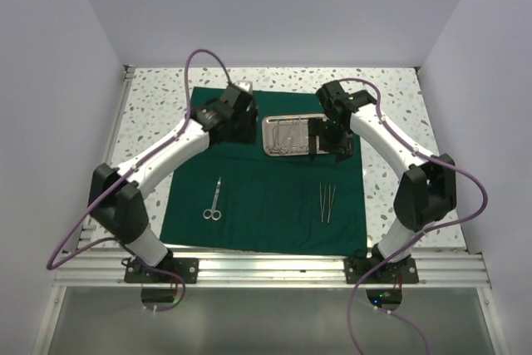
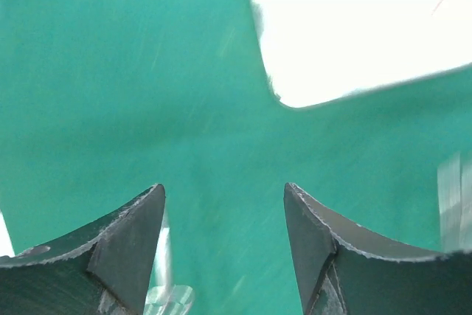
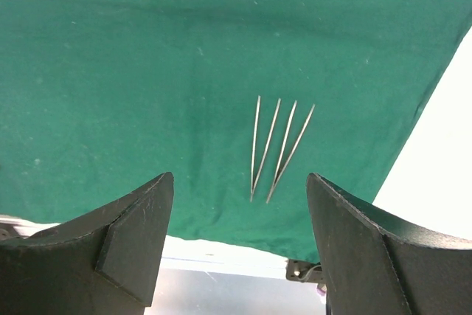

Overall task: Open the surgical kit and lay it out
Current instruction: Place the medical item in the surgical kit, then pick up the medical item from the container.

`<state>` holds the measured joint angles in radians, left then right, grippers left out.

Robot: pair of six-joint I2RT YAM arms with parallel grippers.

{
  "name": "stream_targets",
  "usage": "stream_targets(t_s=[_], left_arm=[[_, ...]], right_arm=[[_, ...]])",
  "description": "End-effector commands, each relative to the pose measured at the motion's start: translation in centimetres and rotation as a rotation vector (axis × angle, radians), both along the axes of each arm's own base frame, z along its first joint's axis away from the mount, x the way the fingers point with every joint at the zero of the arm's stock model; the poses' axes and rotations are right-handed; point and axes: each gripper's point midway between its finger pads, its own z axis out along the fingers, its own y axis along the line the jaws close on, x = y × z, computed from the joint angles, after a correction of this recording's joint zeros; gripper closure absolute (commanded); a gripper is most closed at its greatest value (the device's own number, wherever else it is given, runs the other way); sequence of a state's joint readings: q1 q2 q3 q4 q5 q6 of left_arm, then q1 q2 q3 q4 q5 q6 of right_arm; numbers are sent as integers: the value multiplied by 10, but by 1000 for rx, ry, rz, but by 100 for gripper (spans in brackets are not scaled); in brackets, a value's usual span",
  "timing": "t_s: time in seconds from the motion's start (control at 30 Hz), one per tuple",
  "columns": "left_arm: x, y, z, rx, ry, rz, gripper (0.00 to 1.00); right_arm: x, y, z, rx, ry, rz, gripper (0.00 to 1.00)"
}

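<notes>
I will lay a slender instrument from the tray beside the scissors (image 1: 214,202). I will grab the instrument with my left gripper by its far tip (image 1: 277,125), so its ringed end stays free.
The dark green drape (image 1: 266,197) lies spread flat on the table. The steel tray (image 1: 291,136) sits on its back middle with several slender instruments in it. Scissors (image 1: 214,202) lie on the drape at the left, two tweezers (image 1: 327,203) at the right. My left gripper (image 1: 241,122) is open just left of the tray. In the blurred left wrist view it (image 2: 225,189) hangs over green cloth, a shiny steel piece (image 2: 166,274) by its left finger. My right gripper (image 1: 324,149) is open at the tray's right end. In the right wrist view it (image 3: 240,178) is empty above the tweezers (image 3: 280,149).
The speckled tabletop (image 1: 158,106) surrounds the drape. White walls close in the back and sides. An aluminium rail (image 1: 266,268) runs along the near edge. A bright washed-out shape with a rounded corner (image 2: 354,27) fills the upper right of the left wrist view.
</notes>
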<state>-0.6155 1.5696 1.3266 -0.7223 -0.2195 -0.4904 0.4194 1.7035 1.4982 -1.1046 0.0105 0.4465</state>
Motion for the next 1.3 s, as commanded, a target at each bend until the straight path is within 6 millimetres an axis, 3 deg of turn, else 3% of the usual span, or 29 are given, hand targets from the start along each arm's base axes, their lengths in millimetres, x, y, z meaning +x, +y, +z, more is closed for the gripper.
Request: stream_targets(t_s=[0.0, 0.1, 0.13, 0.17, 0.23, 0.27, 0.3, 0.33, 0.4, 0.43, 0.57, 0.87, 0.9, 0.93, 0.97, 1.13, 1.27], left_arm=[[44, -29, 12, -12, -48, -39, 32], [77, -62, -1, -40, -37, -72, 34], [89, -73, 6, -65, -57, -86, 35], [97, -80, -17, -51, -21, -89, 36], [111, -95, -19, -74, -33, -103, 37], [116, -99, -37, -61, -9, -104, 37], [124, -104, -36, -70, -24, -106, 38], [129, -107, -52, -55, -8, -106, 38], [139, -114, -54, -62, -18, -110, 39], [141, -116, -74, -42, 10, -114, 40], [149, -126, -91, -47, 34, -127, 41], [165, -123, -122, 10, 21, -97, 41], [171, -121, -117, 32, 6, -82, 42], [171, -116, -133, 62, 26, -72, 43], [176, -113, -131, 83, 18, -59, 44], [176, -96, -164, 153, 66, -27, 50], [170, -82, -176, 193, 107, -18, 57]], right_arm=[[-7, -9, 12, 2, -32, 0, 24], [-10, -11, 15, 3, -32, -4, 24], [-10, -13, 16, 0, -35, -8, 24], [-12, -16, 16, -6, -29, -11, 24], [-14, -20, 20, -9, -35, -19, 24], [-16, -22, 20, -11, -31, -20, 24], [-18, -25, 20, -14, -29, -24, 24], [-19, -26, 23, -12, -36, -26, 24], [-22, -31, 22, -23, -30, -36, 24], [-24, -33, 21, -24, -26, -39, 24], [-26, -39, 21, -36, -20, -45, 24], [-14, -41, 25, -44, -15, -57, 24], [-13, -41, 24, -46, -12, -59, 24], [-13, -41, 24, -47, -11, -59, 24], [-11, -42, 24, -51, -8, -61, 24], [-9, -43, 24, -59, -4, -65, 24], [-5, -44, 22, -61, 2, -77, 24]])
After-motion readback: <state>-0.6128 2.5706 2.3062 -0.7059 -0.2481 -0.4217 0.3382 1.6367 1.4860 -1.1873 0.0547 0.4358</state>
